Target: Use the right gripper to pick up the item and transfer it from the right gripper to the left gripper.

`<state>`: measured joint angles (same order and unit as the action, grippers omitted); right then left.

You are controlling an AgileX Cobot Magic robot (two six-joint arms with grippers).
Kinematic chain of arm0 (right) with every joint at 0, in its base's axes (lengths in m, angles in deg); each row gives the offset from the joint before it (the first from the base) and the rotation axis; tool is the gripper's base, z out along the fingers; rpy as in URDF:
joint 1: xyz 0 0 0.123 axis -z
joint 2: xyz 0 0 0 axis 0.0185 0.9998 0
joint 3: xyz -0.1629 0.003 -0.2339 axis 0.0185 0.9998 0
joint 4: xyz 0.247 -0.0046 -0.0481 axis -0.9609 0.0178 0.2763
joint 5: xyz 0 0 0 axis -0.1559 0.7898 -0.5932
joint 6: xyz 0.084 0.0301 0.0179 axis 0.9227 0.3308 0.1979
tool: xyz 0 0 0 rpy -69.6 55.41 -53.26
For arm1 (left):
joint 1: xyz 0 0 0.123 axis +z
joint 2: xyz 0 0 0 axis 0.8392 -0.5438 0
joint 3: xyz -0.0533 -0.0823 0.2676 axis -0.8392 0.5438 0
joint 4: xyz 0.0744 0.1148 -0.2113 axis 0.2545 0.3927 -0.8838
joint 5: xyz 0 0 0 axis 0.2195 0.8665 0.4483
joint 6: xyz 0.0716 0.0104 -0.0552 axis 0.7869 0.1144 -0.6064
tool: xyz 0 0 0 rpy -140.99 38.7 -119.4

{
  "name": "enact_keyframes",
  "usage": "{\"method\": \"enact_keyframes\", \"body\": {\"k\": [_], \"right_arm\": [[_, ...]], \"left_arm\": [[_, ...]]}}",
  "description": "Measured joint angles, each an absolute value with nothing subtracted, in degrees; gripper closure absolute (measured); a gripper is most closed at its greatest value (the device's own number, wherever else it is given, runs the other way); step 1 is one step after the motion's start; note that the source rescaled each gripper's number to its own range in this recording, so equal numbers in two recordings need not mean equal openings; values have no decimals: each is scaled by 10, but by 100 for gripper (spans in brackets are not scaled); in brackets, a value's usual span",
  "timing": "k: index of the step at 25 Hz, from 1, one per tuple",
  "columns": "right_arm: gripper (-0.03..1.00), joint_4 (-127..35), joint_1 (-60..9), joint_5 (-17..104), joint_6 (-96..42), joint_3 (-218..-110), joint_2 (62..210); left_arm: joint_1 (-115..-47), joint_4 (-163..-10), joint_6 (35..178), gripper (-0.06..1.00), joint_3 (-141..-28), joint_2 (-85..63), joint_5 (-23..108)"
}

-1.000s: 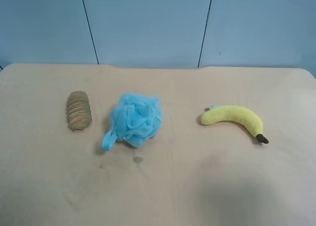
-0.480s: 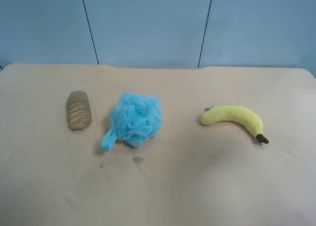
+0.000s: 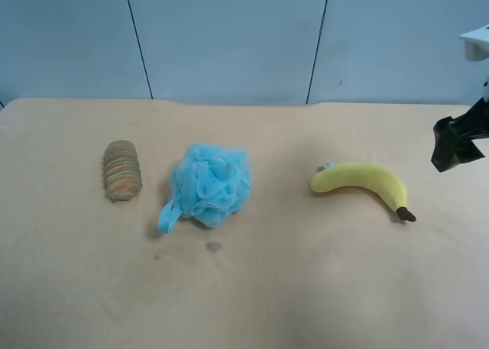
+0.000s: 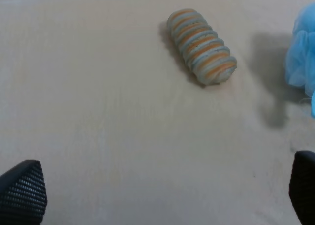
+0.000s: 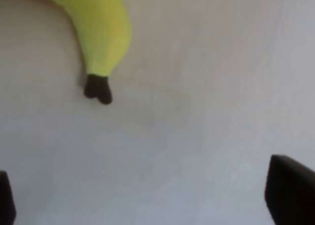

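The banana's rounded end (image 3: 323, 181) should stay free for the left gripper, so my right gripper will next grab the banana's dark-tipped half (image 3: 386, 189).
The yellow plush banana (image 3: 361, 179) lies on the table at the exterior high view's right, its dark tip (image 3: 406, 214) pointing toward the near right. The right gripper (image 3: 456, 146) hangs above the table at that view's right edge, apart from the banana. In the right wrist view the banana's end (image 5: 101, 33) and dark tip (image 5: 97, 88) show, and the right gripper (image 5: 147, 200) is open and empty with its fingers wide apart. The left gripper (image 4: 162, 190) is open and empty, and it does not show in the exterior high view.
A blue mesh pouf (image 3: 208, 185) lies mid-table; its edge shows in the left wrist view (image 4: 302, 52). A ribbed brown-orange striped oval (image 3: 122, 169) lies to its left and also shows in the left wrist view (image 4: 202, 47). A blue wall stands behind the table.
The arm at the exterior high view's right has come into view at the right edge. The banana, pouf and striped oval have not moved.
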<state>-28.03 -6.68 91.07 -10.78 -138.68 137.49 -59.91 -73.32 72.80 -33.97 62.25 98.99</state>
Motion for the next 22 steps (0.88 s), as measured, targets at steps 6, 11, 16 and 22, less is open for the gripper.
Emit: {"method": "enact_keyframes", "body": {"k": [6, 11, 16, 22], "right_arm": [[-3, -262, -52, 878, -108, -1405, 1485], [-3, -299, -18, 813, -152, -1405, 1578], [-3, -314, -15, 761, -191, -1405, 1650], [-3, -337, -15, 694, -235, -1405, 1703]], "left_arm": [[-599, -733, 728, -5, -340, 622, 990], [-599, -733, 728, -5, -340, 622, 990], [-599, -733, 728, -5, -340, 622, 990], [-599, -733, 728, -5, -340, 622, 990]]}}
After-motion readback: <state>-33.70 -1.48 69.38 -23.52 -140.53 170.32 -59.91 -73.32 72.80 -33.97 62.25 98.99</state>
